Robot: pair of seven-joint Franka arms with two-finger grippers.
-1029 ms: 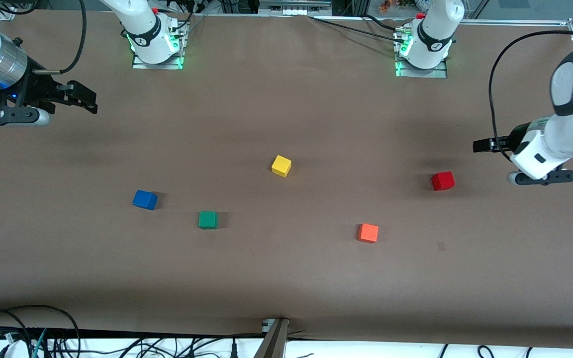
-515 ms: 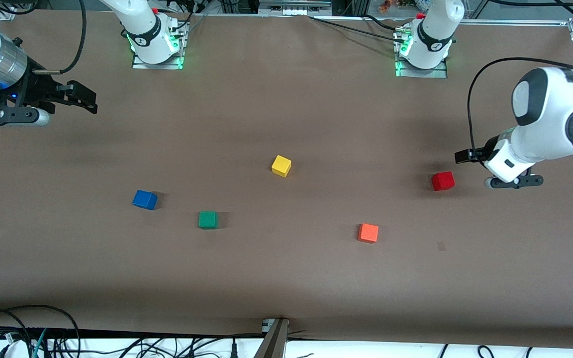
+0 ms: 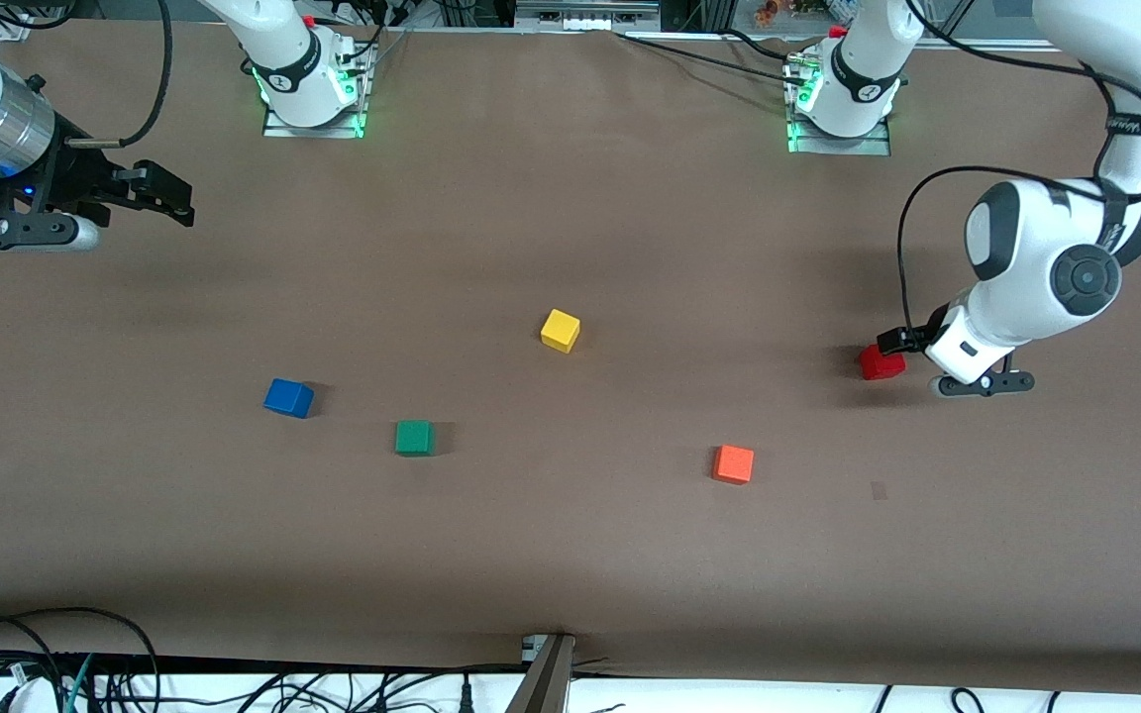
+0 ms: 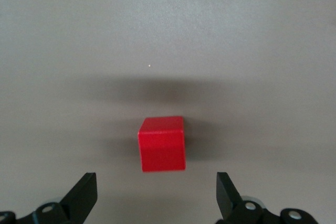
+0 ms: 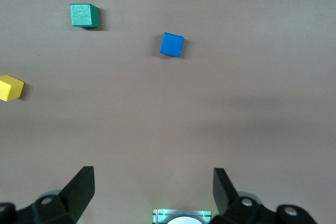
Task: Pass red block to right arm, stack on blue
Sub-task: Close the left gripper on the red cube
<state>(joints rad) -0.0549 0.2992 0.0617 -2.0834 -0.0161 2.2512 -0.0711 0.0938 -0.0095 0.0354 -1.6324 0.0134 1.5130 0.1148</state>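
Observation:
I need to pass the red block over for stacking on the blue block (image 3: 288, 398), so I should next grab the red block (image 3: 881, 363) by its opposite sides with my left gripper.
The red block (image 3: 881, 363) (image 4: 161, 144) lies on the brown table toward the left arm's end. My left gripper (image 3: 899, 343) (image 4: 156, 184) hangs open just above and beside it; in the left wrist view the block sits a little ahead of the spread fingers, not between them. The blue block (image 3: 288, 398) (image 5: 172, 44) rests toward the right arm's end. My right gripper (image 3: 177, 203) (image 5: 152, 179) waits open and empty, high over the table's edge at its own end, well away from the blue block.
A green block (image 3: 414, 437) (image 5: 84, 16) lies beside the blue one, slightly nearer the front camera. A yellow block (image 3: 560, 330) (image 5: 10, 87) sits mid-table. An orange-red block (image 3: 733, 463) lies nearer the camera than the red one. Cables run along the table's front edge (image 3: 234, 683).
The left arm has swung in from its end of the table and come down, bringing its open gripper up to the red block. The right arm and all blocks have stayed still.

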